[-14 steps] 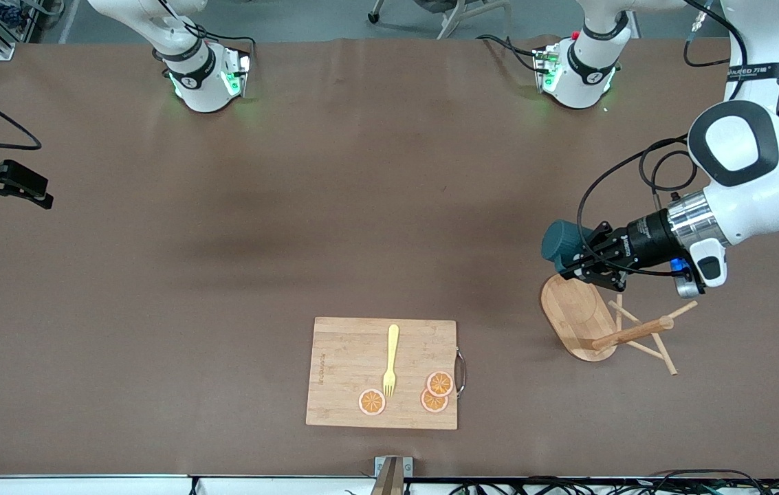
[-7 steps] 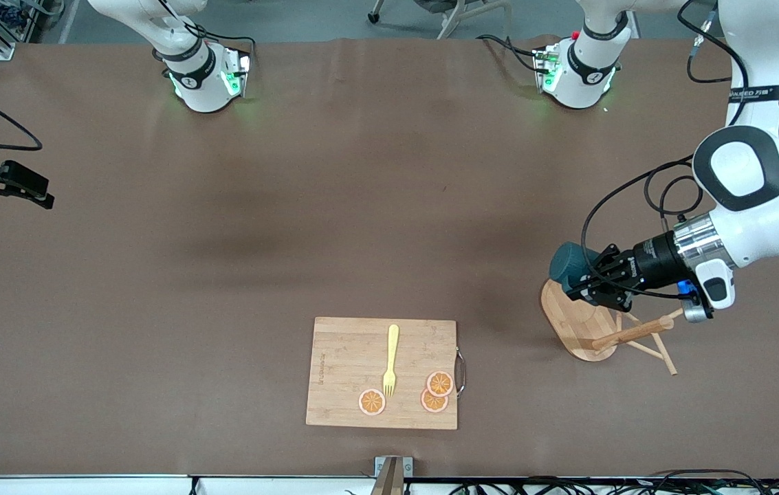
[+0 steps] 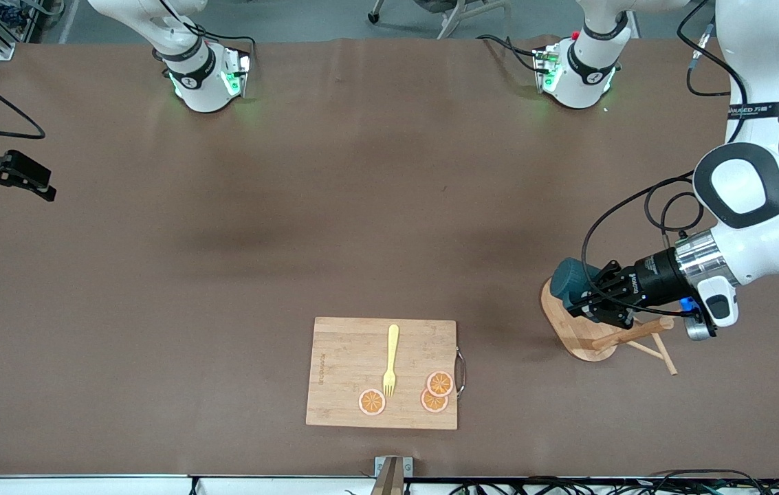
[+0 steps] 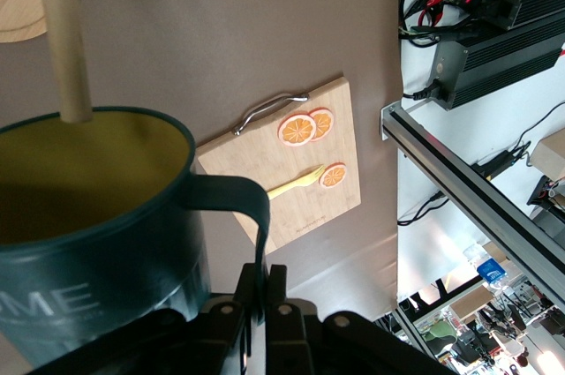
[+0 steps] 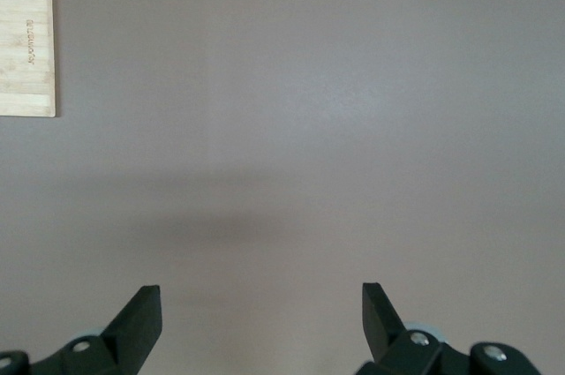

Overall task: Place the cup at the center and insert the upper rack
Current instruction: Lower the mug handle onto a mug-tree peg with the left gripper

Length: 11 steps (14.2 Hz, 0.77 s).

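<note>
My left gripper is still short of the rack's round post (image 3: 631, 333) (image 4: 66, 40), so it should first move about 7 cm toward the post and about 4 cm down before it lets go of the dark teal cup; if I opened now, the cup would drop.
The dark teal cup (image 3: 570, 277) hangs over the farther edge of the rack's oval bamboo base (image 3: 568, 323), at the left arm's end of the table. My left gripper (image 3: 585, 302) is shut on its thin side handle (image 4: 240, 200). In the left wrist view the left gripper (image 4: 265, 273) pinches that handle, the cup (image 4: 97, 225) shows its mustard-yellow inside, and one of the rack's thin pegs (image 4: 66, 40) crosses in front of the rim. The post (image 3: 631, 333) and thin pegs (image 3: 661, 356) stretch away from the base. My right gripper (image 3: 35, 185) waits open and holds nothing, over the right arm's end of the table; it is seen again as the right gripper (image 5: 262, 300).
A rectangular bamboo cutting board (image 3: 341, 371) lies near the front edge at mid-table, with a yellow fork (image 3: 390, 357) and three orange slices (image 3: 440, 383) on it. Its metal handle (image 3: 461, 371) faces the rack. One corner of the board (image 5: 26, 40) shows in the right wrist view.
My left gripper has carried the cup from beside the rack to over the base's farther edge, closer to the post. The right gripper has shifted only slightly.
</note>
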### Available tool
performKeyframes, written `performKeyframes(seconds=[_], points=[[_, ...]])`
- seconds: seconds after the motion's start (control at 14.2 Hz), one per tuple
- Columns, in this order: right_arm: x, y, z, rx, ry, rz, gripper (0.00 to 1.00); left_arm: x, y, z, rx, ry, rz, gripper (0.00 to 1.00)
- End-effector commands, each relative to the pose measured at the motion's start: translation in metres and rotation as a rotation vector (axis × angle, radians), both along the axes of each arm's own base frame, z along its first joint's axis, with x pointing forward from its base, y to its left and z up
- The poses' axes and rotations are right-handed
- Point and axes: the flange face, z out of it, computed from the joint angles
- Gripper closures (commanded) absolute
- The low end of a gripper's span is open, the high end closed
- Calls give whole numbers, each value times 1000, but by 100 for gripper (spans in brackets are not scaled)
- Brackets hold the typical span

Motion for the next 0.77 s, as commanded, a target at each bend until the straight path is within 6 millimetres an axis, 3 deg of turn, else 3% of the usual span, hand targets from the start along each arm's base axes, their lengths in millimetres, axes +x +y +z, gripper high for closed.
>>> performKeyframes(seconds=[0.0,0.7], points=[[-9,-1,0,7,-5,0,0,5,6,4,-4,-25,-8,99],[-9,1,1,5,-8,1,0,13,34,-16,10,-28,3,99]])
